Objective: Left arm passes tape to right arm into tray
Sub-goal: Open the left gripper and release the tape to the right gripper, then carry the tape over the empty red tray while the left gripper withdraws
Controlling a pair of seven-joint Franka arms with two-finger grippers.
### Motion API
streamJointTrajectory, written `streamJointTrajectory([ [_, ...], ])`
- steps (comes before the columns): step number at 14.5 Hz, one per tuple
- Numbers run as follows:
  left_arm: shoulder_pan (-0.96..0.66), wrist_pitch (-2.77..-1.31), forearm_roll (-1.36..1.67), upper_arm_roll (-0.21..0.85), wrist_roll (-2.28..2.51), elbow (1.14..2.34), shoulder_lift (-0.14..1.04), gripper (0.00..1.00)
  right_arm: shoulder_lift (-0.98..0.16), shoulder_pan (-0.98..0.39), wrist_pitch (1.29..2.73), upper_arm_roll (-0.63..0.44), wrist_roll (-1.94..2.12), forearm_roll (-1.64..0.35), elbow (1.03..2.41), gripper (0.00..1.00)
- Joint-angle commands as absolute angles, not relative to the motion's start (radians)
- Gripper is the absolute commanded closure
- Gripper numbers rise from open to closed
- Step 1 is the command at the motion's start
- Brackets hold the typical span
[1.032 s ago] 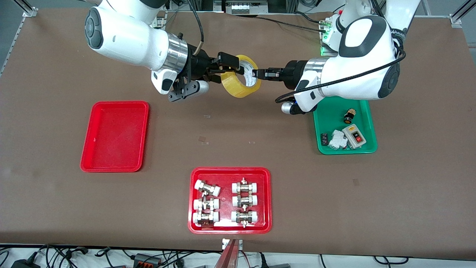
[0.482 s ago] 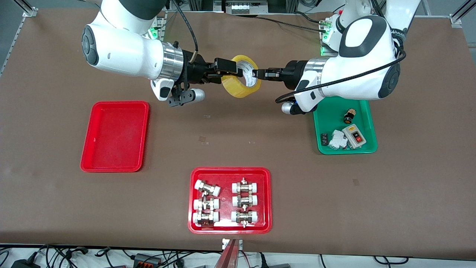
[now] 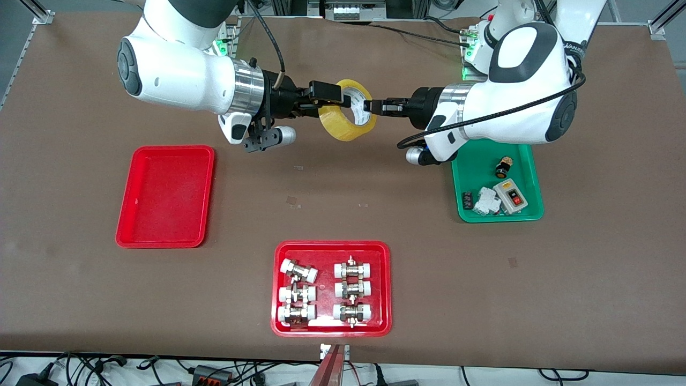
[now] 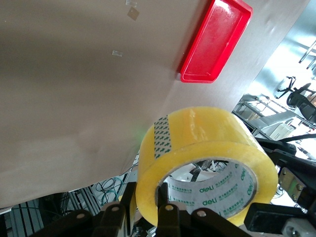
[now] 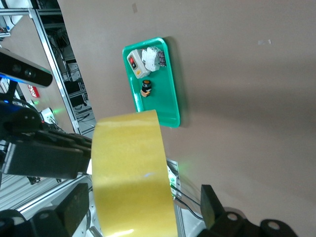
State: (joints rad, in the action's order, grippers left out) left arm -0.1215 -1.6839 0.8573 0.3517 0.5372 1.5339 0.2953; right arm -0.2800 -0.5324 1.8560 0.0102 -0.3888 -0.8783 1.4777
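I will next use my right gripper to grab the tape's side (image 3: 330,117) opposite my left gripper, and then it can take the tape to the empty red tray (image 3: 161,203).
The tape (image 3: 343,128), a translucent yellow roll with a pale printed core, hangs in the air over the table between the two arms. My left gripper (image 3: 368,105) is shut on the roll's wall, one finger inside the core and one outside, as the left wrist view (image 4: 145,197) shows on the tape (image 4: 197,133). My right gripper (image 3: 329,102) is open around the other side of the roll. In the right wrist view (image 5: 143,207) its fingers stand apart from the tape (image 5: 131,173) on both sides. The empty red tray (image 3: 161,203) lies toward the right arm's end, nearer the front camera, and shows in the left wrist view (image 4: 215,44).
A green tray (image 3: 477,166) with a push button, a switch box and small parts lies under the left arm and shows in the right wrist view (image 5: 168,98). A second red tray (image 3: 332,245) with white-capped metal fittings lies near the table's front edge.
My right arm has shifted a little toward its own end and turned its wrist, its open fingers staying around the roll. The left gripper and the tape have not moved.
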Motion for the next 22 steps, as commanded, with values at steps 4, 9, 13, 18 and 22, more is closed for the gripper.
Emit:
streamJointTrajectory([
  [4, -0.121, -1.678, 0.882, 0.351, 0.537, 1.502, 0.307, 1.0, -0.275, -0.512, 1.796, 0.012, -0.383, -0.893, 1.457, 0.36],
  [9, -0.121, -1.677, 0.881, 0.351, 0.537, 1.502, 0.307, 1.0, -0.276, -0.514, 1.792, 0.014, -0.387, -0.894, 1.457, 0.65],
  [13, -0.117, -1.667, 0.881, 0.351, 0.549, 1.502, 0.305, 0.57, -0.275, -0.514, 1.792, 0.014, -0.385, -0.894, 1.456, 0.67],
  [18, -0.091, -1.597, 0.797, 0.337, 0.54, 1.485, 0.293, 0.0, -0.276, -0.514, 1.792, 0.014, -0.382, -0.894, 1.456, 0.67],
  [22, 0.006, -1.421, 0.545, 0.347, 0.493, 1.384, 0.287, 0.0, -0.284, -0.511, 1.79, 0.012, -0.365, -0.879, 1.465, 0.67],
])
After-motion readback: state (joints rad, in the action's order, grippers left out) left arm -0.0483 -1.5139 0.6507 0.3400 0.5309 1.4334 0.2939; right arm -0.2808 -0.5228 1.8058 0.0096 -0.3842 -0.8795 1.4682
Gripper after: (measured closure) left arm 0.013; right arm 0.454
